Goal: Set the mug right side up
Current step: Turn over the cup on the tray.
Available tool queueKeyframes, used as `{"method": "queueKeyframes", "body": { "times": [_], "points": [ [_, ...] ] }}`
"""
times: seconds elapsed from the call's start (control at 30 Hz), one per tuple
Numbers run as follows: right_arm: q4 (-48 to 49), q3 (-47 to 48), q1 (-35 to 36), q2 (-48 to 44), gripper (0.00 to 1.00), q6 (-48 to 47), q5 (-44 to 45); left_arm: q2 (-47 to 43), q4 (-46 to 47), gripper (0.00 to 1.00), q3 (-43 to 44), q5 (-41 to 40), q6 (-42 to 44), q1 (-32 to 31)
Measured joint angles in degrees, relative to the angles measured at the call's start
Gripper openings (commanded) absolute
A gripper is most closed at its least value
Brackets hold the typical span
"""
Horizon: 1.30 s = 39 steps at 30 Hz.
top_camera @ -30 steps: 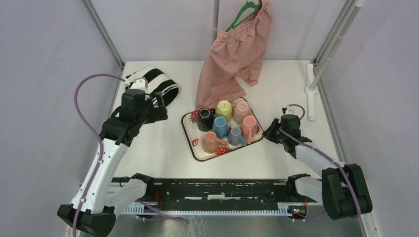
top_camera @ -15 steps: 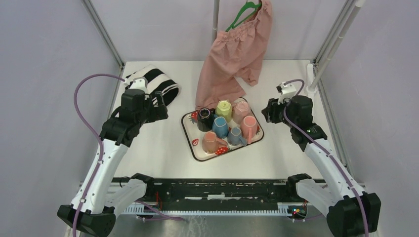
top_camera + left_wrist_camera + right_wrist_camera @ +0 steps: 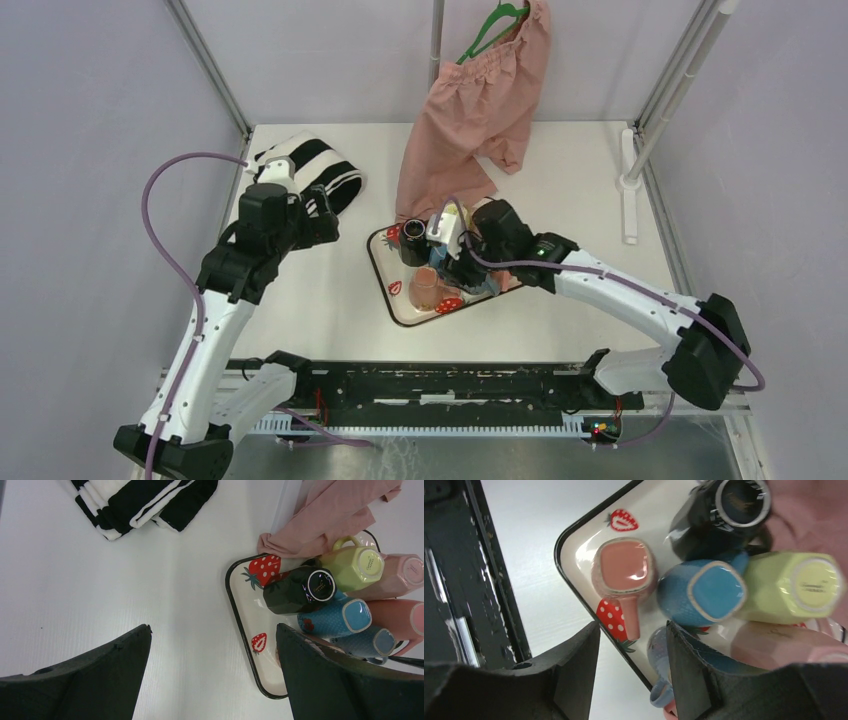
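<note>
The right gripper grabs the pink mug's handle near the mug's base next, leaving the mug's other end free for the left gripper to turn it upright.
A strawberry-print tray (image 3: 392, 296) holds several mugs, all standing base up. In the right wrist view the tray's rim (image 3: 574, 582) frames a pink mug (image 3: 621, 572), a blue mug (image 3: 706, 590), a yellow-green mug (image 3: 794, 587), a black mug (image 3: 724, 510) and a grey-blue mug (image 3: 659, 652). My right gripper (image 3: 633, 625) is open just above the pink mug's handle and the tray's near rim; in the top view it (image 3: 455, 268) hovers over the tray beside the pink mug (image 3: 425, 288). My left gripper (image 3: 213, 627) is open and empty over bare table left of the tray (image 3: 235, 605).
A folded black-and-white striped cloth (image 3: 310, 175) lies at the back left. Pink shorts (image 3: 470, 110) hang from a green hanger and drape onto the table just behind the tray. A white post base (image 3: 628, 185) stands at the right edge.
My right arm has swung from the table's right side, leftward over the tray, and now sits above the mugs. The left arm has barely moved.
</note>
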Motion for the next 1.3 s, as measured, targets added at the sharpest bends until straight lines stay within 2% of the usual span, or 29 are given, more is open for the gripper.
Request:
{"method": "queueKeyframes", "body": {
  "times": [0.2,0.43,1.0,1.3],
  "points": [
    [-5.01,0.07,3.61,8.33,0.58,-10.12,1.40,-1.77,-0.33,1.00,0.00,-0.57,0.00,0.00],
    [-5.09,0.50,3.93,11.19,0.58,-14.03,1.25,-1.77,-1.29,1.00,0.00,-1.57,0.00,0.00],
    [-2.40,2.40,5.14,16.33,0.48,-14.67,-0.26,-2.23,-1.79,1.00,0.00,-1.77,0.00,0.00],
    [-2.40,4.61,5.18,18.95,0.37,-14.56,-0.33,-1.97,-1.79,1.00,0.00,-1.79,0.00,0.00]
  ]
}}
